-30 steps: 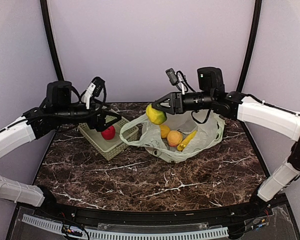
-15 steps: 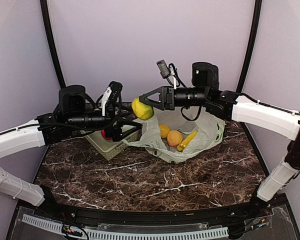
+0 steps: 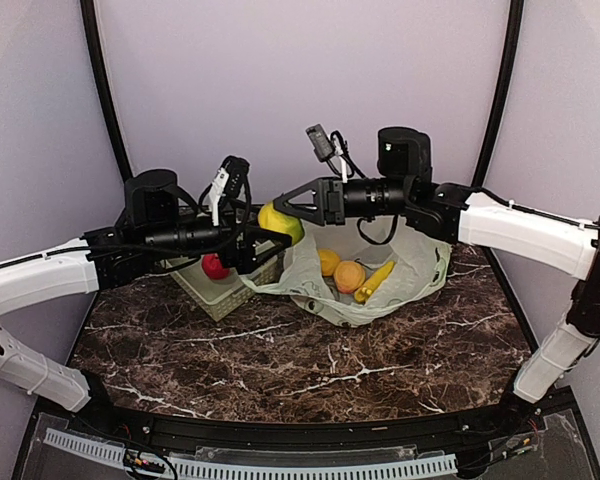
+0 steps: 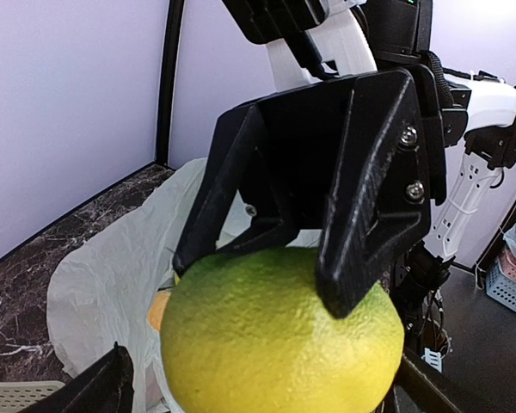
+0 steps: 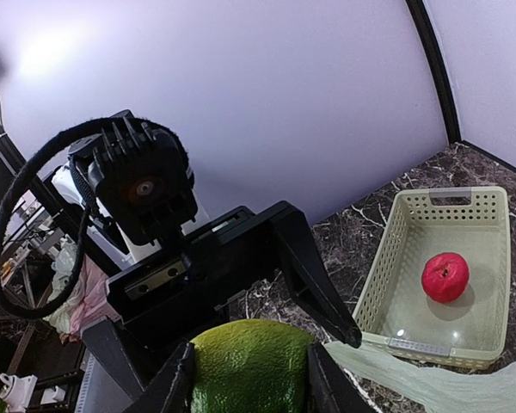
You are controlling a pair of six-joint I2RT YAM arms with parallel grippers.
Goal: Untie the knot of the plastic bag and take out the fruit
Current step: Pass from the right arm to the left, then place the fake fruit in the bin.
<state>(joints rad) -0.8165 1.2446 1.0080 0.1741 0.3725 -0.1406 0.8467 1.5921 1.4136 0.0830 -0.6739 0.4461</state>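
My left gripper's finger reaches past the round fruit's middle [image 3: 280,225] [image 4: 281,338], and the fruit is between both fingers. My left gripper should close on the fruit, because it would hold it now.
My right gripper [image 3: 283,212] is shut on a yellow-green round fruit [image 3: 279,222] and holds it in the air between the basket and the plastic bag [image 3: 420,265]. My left gripper [image 3: 263,243] stands wide open, its fingers on either side of that fruit without closing on it. In the left wrist view the fruit [image 4: 279,335] fills the lower frame, pinched from above by the right gripper's black fingers [image 4: 370,215]. The bag lies open, holding two orange fruits [image 3: 349,276] and a banana [image 3: 373,282]. The knot is out of view.
A pale green perforated basket [image 3: 195,285] stands left of the bag with a red apple [image 3: 215,266] inside. In the right wrist view the basket [image 5: 451,194] and apple [image 5: 445,277] sit at the right. Both arms meet above the basket's right edge.
The right arm carried the yellow-green fruit left, away from above the bag. The left arm swung right to meet it and opened its jaws fully around the fruit.
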